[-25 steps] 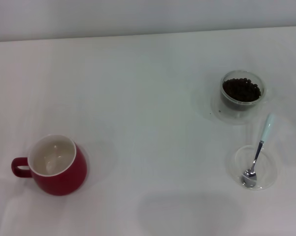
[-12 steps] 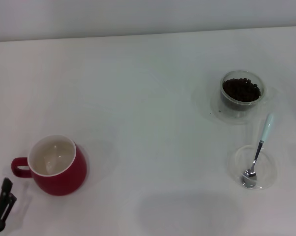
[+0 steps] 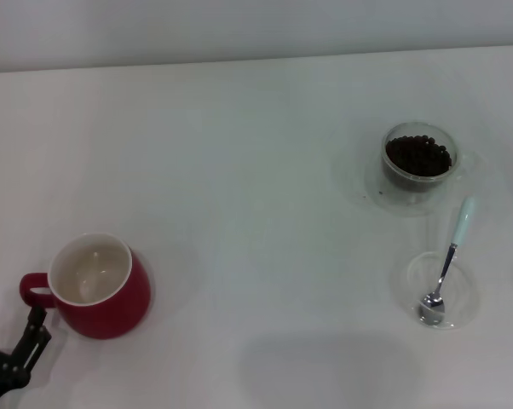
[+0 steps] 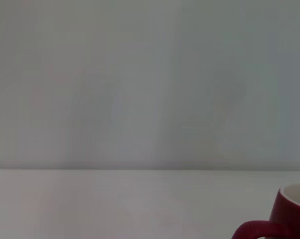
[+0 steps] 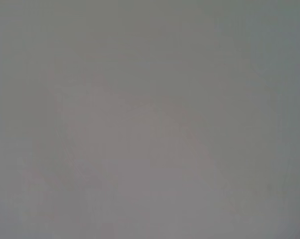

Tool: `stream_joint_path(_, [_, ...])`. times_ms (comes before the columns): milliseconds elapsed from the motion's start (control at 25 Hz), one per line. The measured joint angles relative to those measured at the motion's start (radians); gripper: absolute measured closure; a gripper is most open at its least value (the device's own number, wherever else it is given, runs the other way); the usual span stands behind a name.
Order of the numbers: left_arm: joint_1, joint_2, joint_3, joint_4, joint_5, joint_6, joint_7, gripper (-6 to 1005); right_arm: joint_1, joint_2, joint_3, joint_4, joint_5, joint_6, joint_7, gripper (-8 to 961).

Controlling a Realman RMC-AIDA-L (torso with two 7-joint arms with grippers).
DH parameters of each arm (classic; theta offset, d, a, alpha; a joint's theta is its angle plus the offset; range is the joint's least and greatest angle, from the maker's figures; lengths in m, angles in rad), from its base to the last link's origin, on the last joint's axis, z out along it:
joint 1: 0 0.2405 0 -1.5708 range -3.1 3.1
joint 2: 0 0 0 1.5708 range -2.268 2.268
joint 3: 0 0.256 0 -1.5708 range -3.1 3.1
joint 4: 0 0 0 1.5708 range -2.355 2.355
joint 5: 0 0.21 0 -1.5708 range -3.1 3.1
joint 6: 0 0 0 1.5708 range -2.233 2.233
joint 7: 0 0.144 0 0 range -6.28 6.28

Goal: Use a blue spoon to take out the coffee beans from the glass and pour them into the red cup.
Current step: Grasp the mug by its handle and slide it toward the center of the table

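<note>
The left gripper isn't ready to close on the red cup's handle [image 3: 33, 289] yet. The gripper's fingers stop short of the handle and would miss it now, so the gripper needs to move about 4 cm forward toward the handle and about 2 cm down first.
The red cup [image 3: 99, 288] stands at the near left of the white table, handle to the left, white inside. It also shows in the left wrist view [image 4: 282, 216]. My left gripper [image 3: 26, 345] is at the near left corner, just short of the cup's handle. The glass [image 3: 419, 162] with the coffee beans [image 3: 419, 156] stands at the far right. The blue spoon [image 3: 448, 260] lies in front of it, its bowl in a flat clear dish [image 3: 438, 290], its pale-blue handle pointing toward the glass. My right gripper is out of view.
The white table [image 3: 256, 196] ends at a pale wall at the back. The right wrist view shows only a blank grey surface.
My left gripper has come in from the left edge and moved right and toward the cup's handle. The cup, glass and spoon have not moved.
</note>
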Motion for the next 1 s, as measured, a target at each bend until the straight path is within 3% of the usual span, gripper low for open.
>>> stream_joint_path(720, [-0.086,0.002,0.0,-0.021,0.0,-0.069,0.005,120,-0.031,0.005,0.001,0.005,-0.002,0.009,-0.006,212])
stream_joint_path(1000, [-0.091,0.001,0.0,-0.015,0.004,-0.08,0.006,142,-0.032,0.005,0.001,0.004,-0.002,0.007,-0.006,215])
